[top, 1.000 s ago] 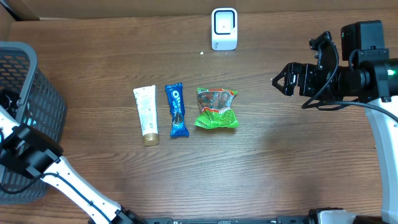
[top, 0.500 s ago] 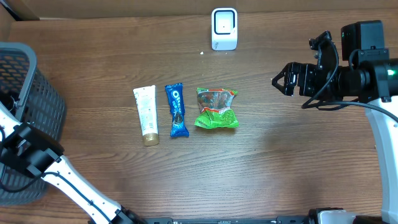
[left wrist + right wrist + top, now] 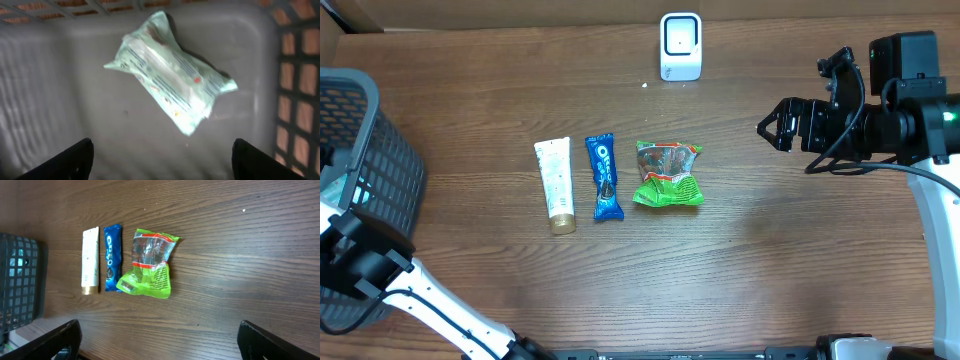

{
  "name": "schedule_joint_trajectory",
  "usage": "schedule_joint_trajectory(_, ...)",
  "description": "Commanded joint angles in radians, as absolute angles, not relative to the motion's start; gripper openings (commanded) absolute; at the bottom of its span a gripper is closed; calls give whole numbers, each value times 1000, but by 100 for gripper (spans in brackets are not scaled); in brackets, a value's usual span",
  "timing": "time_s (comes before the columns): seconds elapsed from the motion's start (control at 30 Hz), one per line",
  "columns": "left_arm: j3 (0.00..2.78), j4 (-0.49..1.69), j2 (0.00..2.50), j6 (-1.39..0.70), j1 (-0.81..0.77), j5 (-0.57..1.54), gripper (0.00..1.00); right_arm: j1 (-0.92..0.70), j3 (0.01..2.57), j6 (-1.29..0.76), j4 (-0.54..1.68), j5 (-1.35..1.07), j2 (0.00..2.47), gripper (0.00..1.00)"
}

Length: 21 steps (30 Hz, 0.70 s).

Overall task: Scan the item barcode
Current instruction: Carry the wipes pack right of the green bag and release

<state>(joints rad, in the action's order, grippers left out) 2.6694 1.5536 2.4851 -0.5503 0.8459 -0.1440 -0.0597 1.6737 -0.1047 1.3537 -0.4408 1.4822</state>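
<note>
My left gripper grabs the pale mint packet (image 3: pixel 337 189) (image 3: pixel 167 72) by its opposite side edges next, so its broad sides stay uncovered for scanning the barcode.
A pale mint packet (image 3: pixel 167 72) lies loose on the grey floor of the mesh basket (image 3: pixel 295 75). My left gripper (image 3: pixel 162 165) hangs above it, open, both fingers well clear of it. On the table lie a cream tube (image 3: pixel 555 185), a blue Oreo pack (image 3: pixel 605 176) and a green snack bag (image 3: pixel 667 174). The white scanner (image 3: pixel 680 45) stands at the far edge. My right gripper (image 3: pixel 772 125) hovers open and empty at the right, well away from the items; in the right wrist view the right gripper (image 3: pixel 160 340) has only bare wood between its fingers.
The dark mesh basket (image 3: pixel 390 170) fills the left edge of the table, with my left arm (image 3: pixel 365 262) reaching into it from the front. A cardboard edge (image 3: pixel 350 15) shows at the back left.
My left gripper has opened inside the basket, and a patch of the pale packet now shows through the mesh. The left arm has shifted slightly. The right arm has not moved.
</note>
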Motion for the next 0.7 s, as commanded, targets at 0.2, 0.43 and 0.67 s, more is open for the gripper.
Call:
schedule_joint_trajectory(0.2,2384,1322,2482,-644,838,-221,84,-63,1694,-104,1357,-447,1483,100)
schedule_joint_trajectory(0.43,2118,1151,2482,-643,836,-210,78,-62,1694,-104,1371,-447,1483,100)
schedule_joint_trajectory(0.67,2136,1166,2475,-500,829,-112,4,-62,1694,-104,1363,-447,1483,100)
